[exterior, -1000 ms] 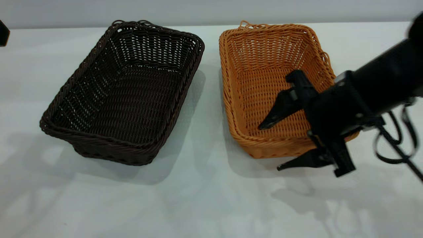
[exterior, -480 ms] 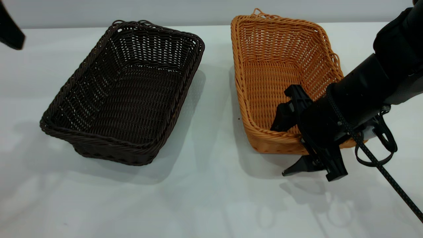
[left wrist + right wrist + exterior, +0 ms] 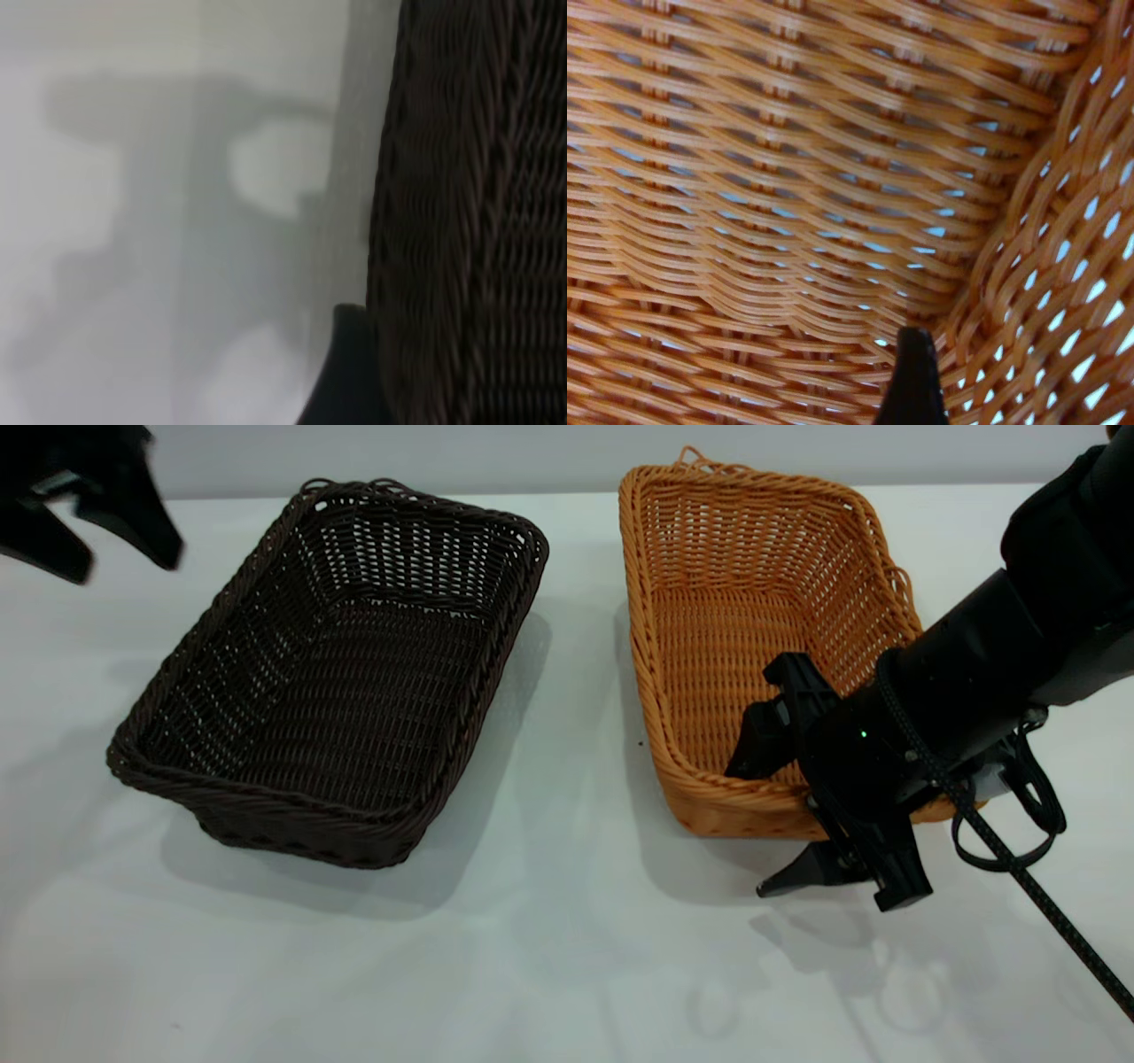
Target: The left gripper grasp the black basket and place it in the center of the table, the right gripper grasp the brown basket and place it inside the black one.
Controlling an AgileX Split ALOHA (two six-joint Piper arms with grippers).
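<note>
Next, my left gripper grabs the black basket [image 3: 337,673] by its long side's braided rim [image 3: 209,620]. Then it places the basket in the center of the table.
The black basket [image 3: 337,673] sits left of centre on the white table [image 3: 549,957]. My left gripper [image 3: 97,553] hangs open above the table's far left corner, off the basket's far left side. In the left wrist view one finger [image 3: 350,376] shows beside the black basket's outer wall [image 3: 478,221]. The orange basket [image 3: 753,602] sits to the right. My right gripper [image 3: 749,828] is open and straddles its near wall, one finger inside and one outside low by the table. The right wrist view shows a fingertip [image 3: 912,376] against the orange weave [image 3: 788,177].
A strip of bare white table [image 3: 576,691] separates the two baskets. The right arm's cables [image 3: 1019,833] hang over the table's right side. A grey wall [image 3: 532,452] runs behind the table's far edge.
The left gripper has come into view at the top left, moving down and right. The orange basket shifted right and away one second ago as the right gripper closed in; both have stayed still since.
</note>
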